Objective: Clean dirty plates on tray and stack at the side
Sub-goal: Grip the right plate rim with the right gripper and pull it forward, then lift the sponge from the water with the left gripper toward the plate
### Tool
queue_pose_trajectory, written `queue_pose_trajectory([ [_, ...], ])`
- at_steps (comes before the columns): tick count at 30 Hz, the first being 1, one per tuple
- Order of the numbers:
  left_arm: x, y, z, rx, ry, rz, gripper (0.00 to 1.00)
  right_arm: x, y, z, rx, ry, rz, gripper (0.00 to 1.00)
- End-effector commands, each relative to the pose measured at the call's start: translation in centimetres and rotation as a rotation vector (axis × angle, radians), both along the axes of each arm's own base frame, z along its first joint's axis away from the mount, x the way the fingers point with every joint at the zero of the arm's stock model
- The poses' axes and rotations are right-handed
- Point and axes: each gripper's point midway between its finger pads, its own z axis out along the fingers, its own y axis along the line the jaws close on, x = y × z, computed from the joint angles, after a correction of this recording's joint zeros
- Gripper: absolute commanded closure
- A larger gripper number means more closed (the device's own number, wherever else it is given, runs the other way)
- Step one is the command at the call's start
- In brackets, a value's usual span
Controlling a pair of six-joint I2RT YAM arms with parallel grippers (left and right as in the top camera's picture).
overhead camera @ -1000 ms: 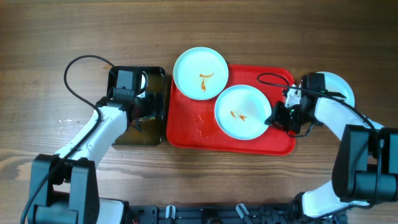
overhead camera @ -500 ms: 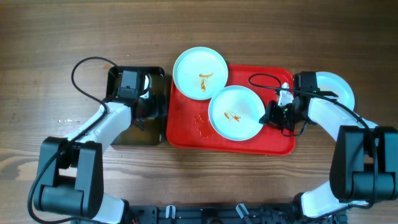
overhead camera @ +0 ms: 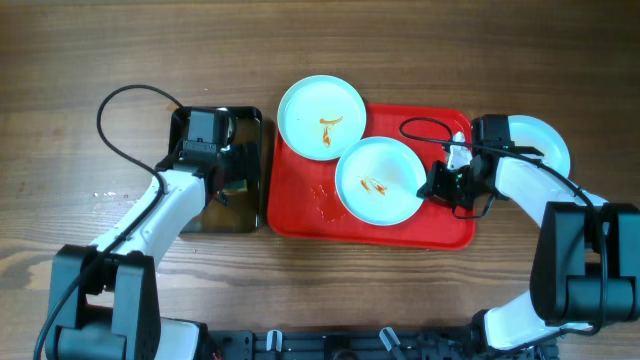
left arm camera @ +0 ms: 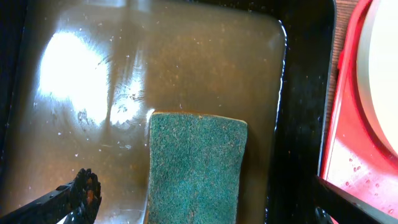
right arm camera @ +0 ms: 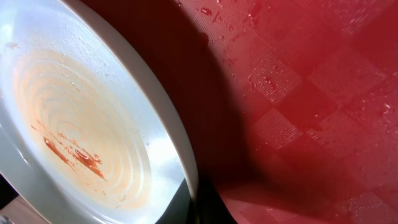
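The smeared plate is to be wiped with the sponge's far end, so the robot's left gripper needs to grab the green sponge (left arm camera: 196,168) across its long sides next and leave that end free.
The red tray (overhead camera: 300,210) lies at the table's centre. One smeared plate (overhead camera: 322,117) overlaps its far left corner. A second smeared plate (overhead camera: 375,180) lies mid-tray. My right gripper (overhead camera: 432,188) is shut on that plate's right rim. In the right wrist view the rim (right arm camera: 180,155) sits between the fingers (right arm camera: 194,202), raised over the wet tray (right arm camera: 298,93). A third plate (overhead camera: 550,140) lies on the table right of the tray, partly under my right arm. My left gripper (overhead camera: 232,180) is open over the black basin; its fingers (left arm camera: 202,202) straddle the green sponge (left arm camera: 196,168).
The black basin (overhead camera: 215,215) holds brownish water (left arm camera: 155,62) and stands against the tray's left side. The tray's edge (left arm camera: 342,149) and a plate (left arm camera: 382,74) show at the right of the left wrist view. A black cable (overhead camera: 120,120) loops left of the basin.
My right gripper has pushed the middle plate a little to the left across the tray. My left gripper has shifted slightly over the basin.
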Motion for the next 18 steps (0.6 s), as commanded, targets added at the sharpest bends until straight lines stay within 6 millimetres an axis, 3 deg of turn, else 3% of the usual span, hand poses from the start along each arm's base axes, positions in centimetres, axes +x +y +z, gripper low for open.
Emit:
queue_pose_trajectory([
  [1, 0.0, 0.5, 0.2, -0.008, -0.01, 0.057, 0.0, -0.1, -0.6, -0.8, -0.045, 0.005, 0.015, 0.96],
  [6, -1.2, 0.7, -2.6, 0.012, 0.088, 0.058, 0.03, -0.1, -0.6, -0.8, -0.045, 0.007, 0.015, 0.95],
  [9, -1.7, 0.7, -4.1, 0.015, 0.132, 0.055, 0.23, -0.1, -0.6, -0.8, -0.045, 0.008, 0.015, 0.96],
  [12, -1.7, -0.3, -4.2, -0.036, 0.14, 0.031, 0.35, -0.1, -0.6, -0.8, -0.045, 0.008, 0.015, 0.96],
  [14, -1.7, -1.1, -4.2, -0.075, 0.139, 0.014, 0.51, -0.1, -0.6, -0.8, -0.044, 0.009, 0.014, 0.96],
  [18, -1.7, -2.2, -4.0, -0.136, 0.14, -0.016, 0.63, -0.1, -0.6, -0.8, -0.045, 0.008, 0.015, 0.96],
])
